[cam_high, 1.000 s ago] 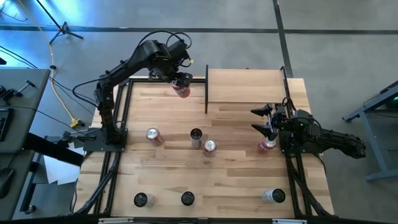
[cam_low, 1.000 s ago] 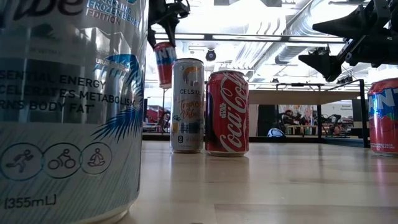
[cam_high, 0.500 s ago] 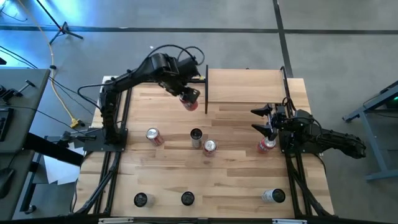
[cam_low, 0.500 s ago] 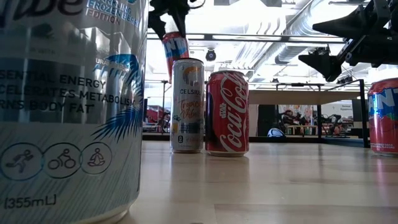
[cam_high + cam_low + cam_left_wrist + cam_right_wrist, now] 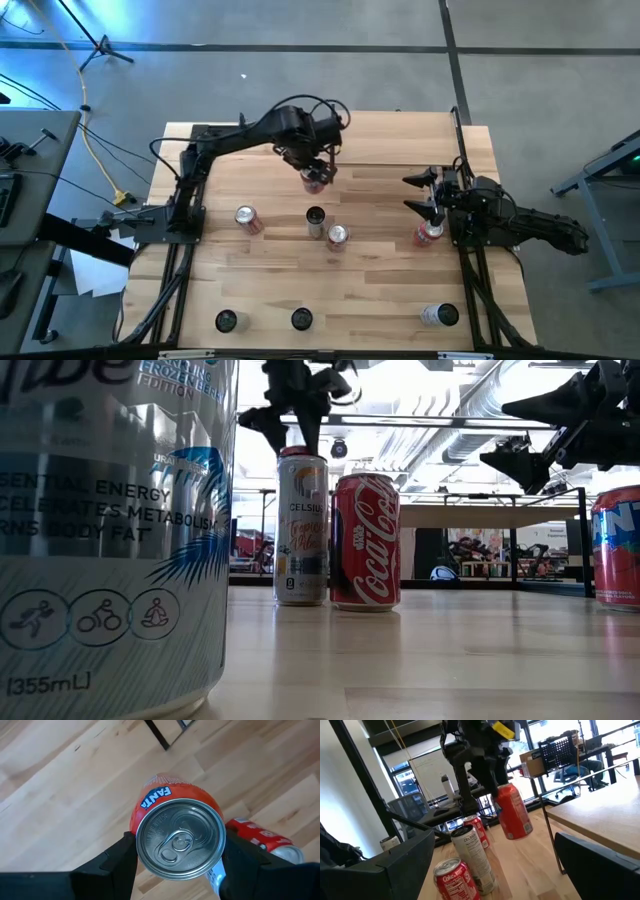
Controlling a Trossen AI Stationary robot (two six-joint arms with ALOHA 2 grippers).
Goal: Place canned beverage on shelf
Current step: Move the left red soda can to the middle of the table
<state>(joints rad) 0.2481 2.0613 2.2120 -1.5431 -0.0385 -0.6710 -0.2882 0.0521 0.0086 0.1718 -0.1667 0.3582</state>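
The Fanta can hangs above the planks. My left gripper needs to lower it about 8 cm to the table before letting go of it.
My left gripper hangs over the middle of the table, shut on an orange Fanta can, which also shows in the right wrist view. In the low view the can is almost hidden behind a tall Celsius can. The shelf, a pale board with thin black uprights, stands at the far right of the table, beyond and to the right of the held can. My right gripper waits open at the right edge, above another Fanta can. My left gripper pinches the Fanta can's upper wall just below the rim between its two fingers, one on each side. The fingers come from above, pointing down. The can hangs below them, lifted clear of the table and somewhat tilted, top up.
Just near of the held can stand the Celsius can and a Coca-Cola can, with a red can to their left. Three more cans line the near edge. A big can fills the low view's left.
My left gripper has carried the Fanta can from the far edge beside the shelf's left upright toward the table's right and near edges and downward, to just behind the middle cans. It has stayed shut on the can, which has sunk behind the Celsius can in the low view.
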